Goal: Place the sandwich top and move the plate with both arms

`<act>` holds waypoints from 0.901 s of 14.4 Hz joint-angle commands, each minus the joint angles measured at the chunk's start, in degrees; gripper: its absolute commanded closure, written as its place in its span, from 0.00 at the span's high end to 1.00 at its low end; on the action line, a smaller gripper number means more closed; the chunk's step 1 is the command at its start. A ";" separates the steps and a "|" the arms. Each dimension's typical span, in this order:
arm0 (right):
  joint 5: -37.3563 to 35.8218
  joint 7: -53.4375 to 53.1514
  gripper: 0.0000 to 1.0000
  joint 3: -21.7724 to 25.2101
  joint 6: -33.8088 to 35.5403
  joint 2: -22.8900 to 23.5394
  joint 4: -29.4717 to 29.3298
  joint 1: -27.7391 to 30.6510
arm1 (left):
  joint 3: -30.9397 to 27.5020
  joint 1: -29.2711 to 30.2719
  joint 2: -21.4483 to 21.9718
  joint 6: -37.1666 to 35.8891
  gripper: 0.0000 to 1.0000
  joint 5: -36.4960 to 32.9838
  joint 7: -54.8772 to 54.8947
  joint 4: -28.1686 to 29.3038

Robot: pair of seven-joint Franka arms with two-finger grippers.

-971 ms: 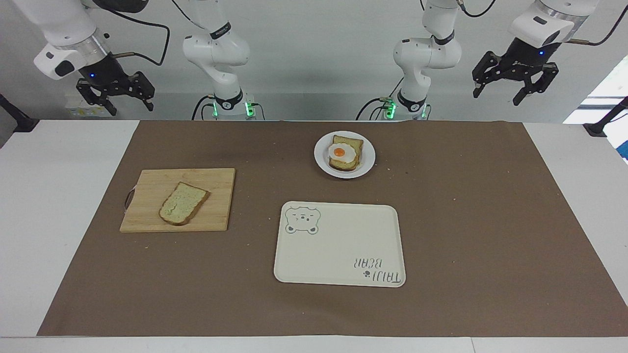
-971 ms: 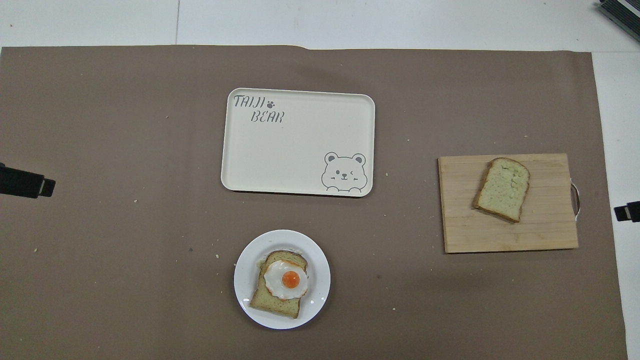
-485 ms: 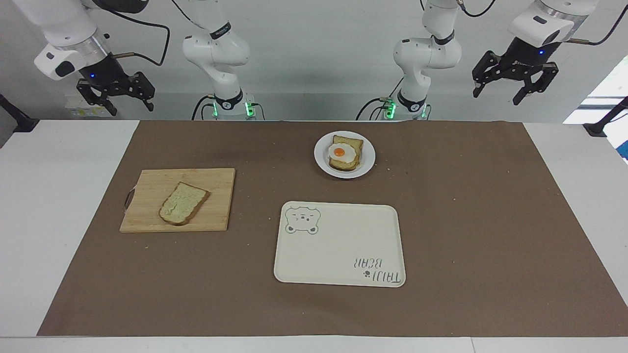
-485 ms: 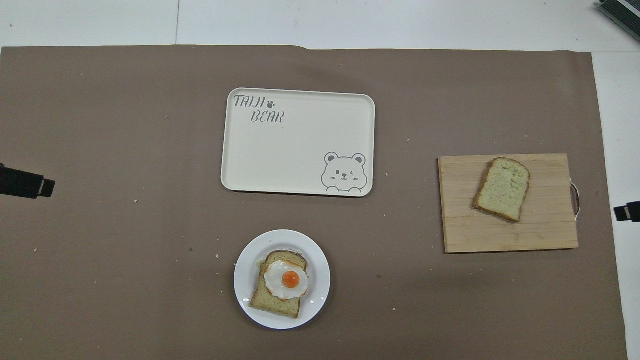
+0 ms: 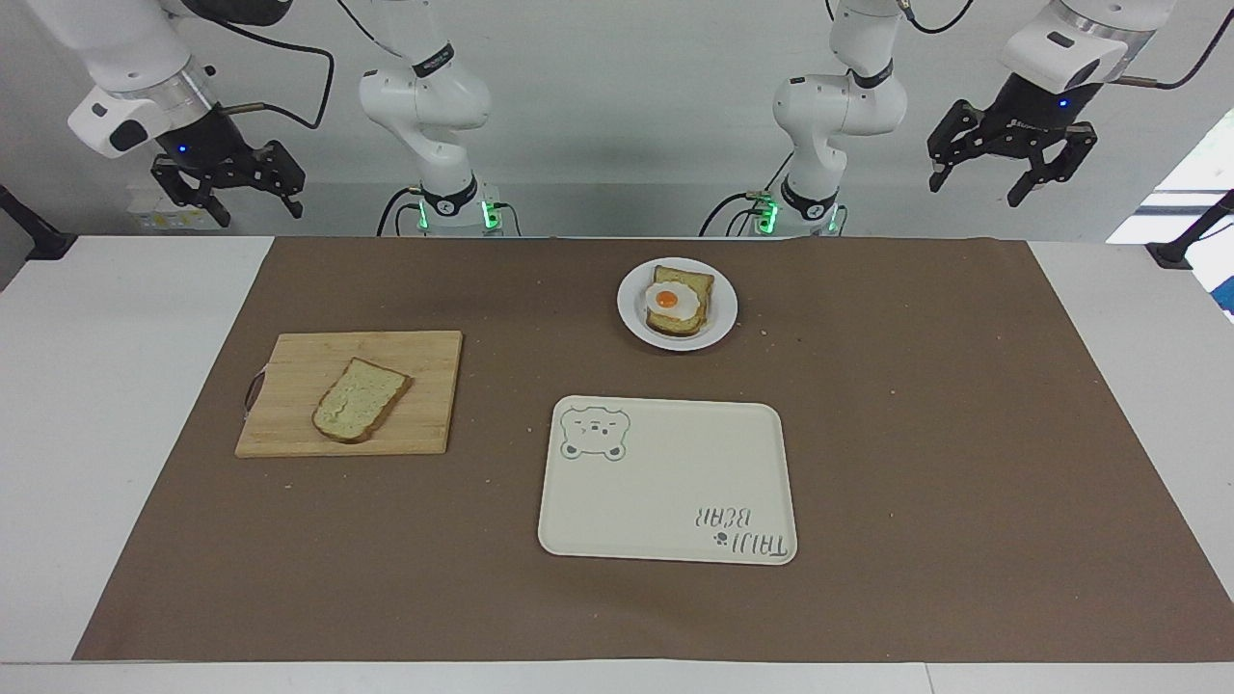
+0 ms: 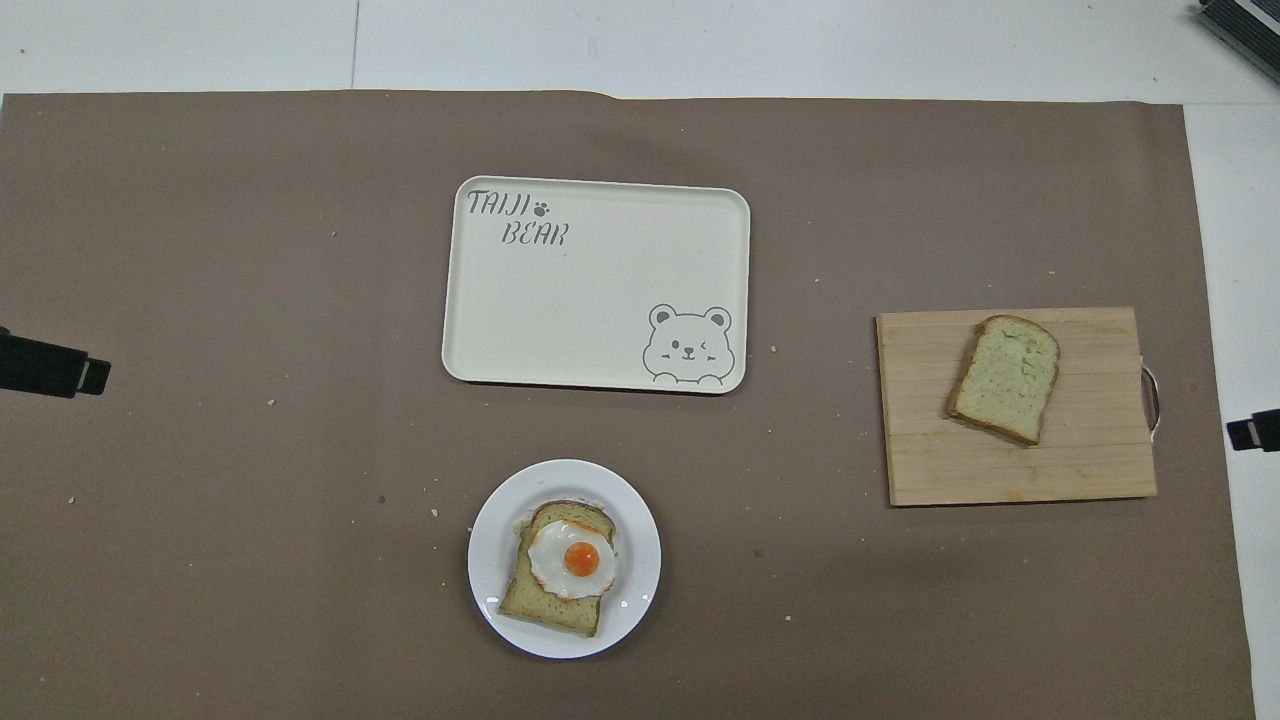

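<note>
The pale bread slice goes on top of the egg sandwich (image 6: 564, 564) next, so my right gripper needs to pick it up by its crust edge (image 6: 1048, 396).
The sandwich top (image 5: 360, 400) (image 6: 1005, 378), a pale greenish bread slice with a brown crust, lies flat on a wooden cutting board (image 5: 299, 424) toward the right arm's end of the table. The white plate (image 5: 631, 318) (image 6: 490, 560) sits near the robots and carries a toast slice with a fried egg (image 5: 675, 301). My right gripper (image 5: 255, 207) hangs open high in the air at the table's robot edge, at its own end. My left gripper (image 5: 976, 188) hangs open the same way at the other end. Both are empty and well away from the food.
A cream rectangular tray with a bear drawing (image 5: 675, 520) (image 6: 600, 330) lies farther from the robots than the plate. A brown paper mat (image 5: 916, 434) covers the table's middle. Small crumbs dot it. The board's metal handle (image 6: 1152, 398) faces the table's end.
The right gripper has drifted very slightly. The left gripper, bread, plate and tray have not moved.
</note>
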State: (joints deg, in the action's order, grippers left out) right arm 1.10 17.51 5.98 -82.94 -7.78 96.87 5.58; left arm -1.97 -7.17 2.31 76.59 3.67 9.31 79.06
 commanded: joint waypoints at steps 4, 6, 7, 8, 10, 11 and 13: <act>0.74 -0.19 1.00 -0.35 -0.37 -1.62 1.30 0.40 | -0.58 -0.82 1.47 0.22 1.00 0.37 -0.70 1.71; 0.74 -1.33 1.00 -0.35 -3.09 -1.62 1.91 -0.22 | -0.58 -0.82 1.47 0.13 1.00 0.37 -0.79 1.71; 0.74 -2.12 1.00 -0.87 -4.41 -1.45 2.18 -0.22 | -0.58 -0.82 1.47 0.13 1.00 0.37 -0.79 1.71; 0.74 -2.82 1.00 -1.05 -5.47 -1.45 2.61 -0.31 | -0.58 -0.82 1.47 0.05 1.00 0.37 -0.79 1.71; 0.74 -3.18 1.00 -1.14 -8.63 -1.27 3.93 -1.45 | -0.58 -0.82 1.47 0.05 1.00 0.37 -0.79 1.71; 0.74 -3.18 1.00 -1.14 -9.86 -1.10 4.63 -1.45 | -0.58 -0.82 1.47 0.05 1.00 0.37 -0.79 1.71; 0.74 -3.18 1.00 -1.14 -12.41 -0.83 6.47 -1.54 | -0.58 -0.82 1.47 -0.04 1.00 0.37 -0.79 1.80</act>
State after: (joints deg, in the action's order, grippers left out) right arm 1.10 15.13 4.96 -92.46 -7.88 100.36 3.90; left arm -1.97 -7.18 2.33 76.59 3.67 9.31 79.10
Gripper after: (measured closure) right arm 0.000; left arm 0.000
